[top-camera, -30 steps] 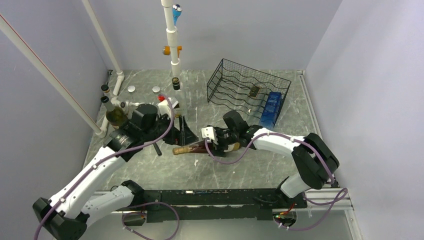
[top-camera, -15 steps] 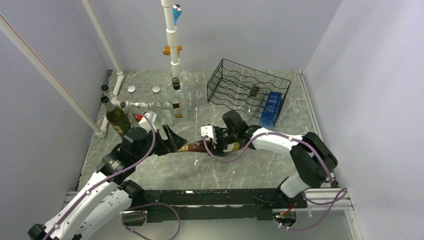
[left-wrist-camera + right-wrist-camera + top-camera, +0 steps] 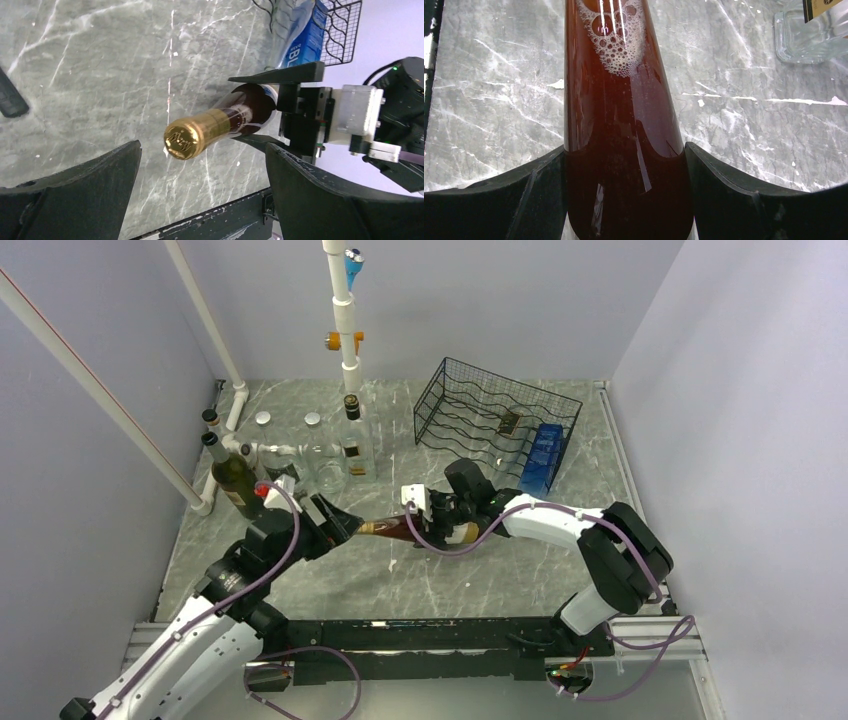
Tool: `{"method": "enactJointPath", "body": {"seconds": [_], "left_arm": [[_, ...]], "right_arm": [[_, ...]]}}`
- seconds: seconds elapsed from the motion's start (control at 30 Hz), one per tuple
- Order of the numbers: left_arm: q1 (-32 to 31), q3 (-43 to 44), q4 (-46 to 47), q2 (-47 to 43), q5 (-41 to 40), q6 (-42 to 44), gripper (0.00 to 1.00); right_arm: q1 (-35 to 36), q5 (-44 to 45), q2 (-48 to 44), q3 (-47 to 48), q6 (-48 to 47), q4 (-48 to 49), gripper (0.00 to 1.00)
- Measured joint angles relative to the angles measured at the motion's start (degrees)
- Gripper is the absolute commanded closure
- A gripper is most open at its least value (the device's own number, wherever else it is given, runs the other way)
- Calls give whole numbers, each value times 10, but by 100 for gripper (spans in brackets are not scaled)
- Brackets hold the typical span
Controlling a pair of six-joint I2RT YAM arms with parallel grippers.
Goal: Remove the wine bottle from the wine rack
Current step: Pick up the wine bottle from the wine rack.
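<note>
My left gripper will take hold of the wine bottle by its gold-foiled neck (image 3: 374, 527) (image 3: 212, 126), so the bottle's base stays free to stand on the tabletop.
The wine bottle (image 3: 405, 530), dark brown with a gold foil top, is held level above the table in front of the black wire wine rack (image 3: 495, 420). My right gripper (image 3: 428, 521) is shut on its body (image 3: 624, 150). The gold cap (image 3: 184, 142) points at my left gripper (image 3: 340, 524), which is open, its fingers either side of the cap and apart from it. The bottle's base end shows past the right gripper.
A blue carton (image 3: 545, 455) and a small bottle lie in the rack. A dark green bottle (image 3: 232, 475), a clear square bottle (image 3: 355, 445), other clear glass bottles (image 3: 325, 465) and a white pipe frame (image 3: 345, 320) stand at the back left. Walls close in on both sides.
My left arm has moved down and left, keeping its open gripper near the bottle's gold cap. The right gripper has held the bottle nearly still.
</note>
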Motion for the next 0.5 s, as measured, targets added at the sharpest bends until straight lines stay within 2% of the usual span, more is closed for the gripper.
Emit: {"method": "enactJointPath", "body": {"seconds": [0.17,0.3,0.5], "left_arm": [[0,-34,15,-19,-8,-33,0],[0,-87,78,-44,-12,-75,1],[0,-159,173,-31,-29,-128,4]], "right_arm": [[0,1,1,0,14,3,94],[0,1,3,0,25,9,94],[-2,-4,3,0,45,10,94]]}}
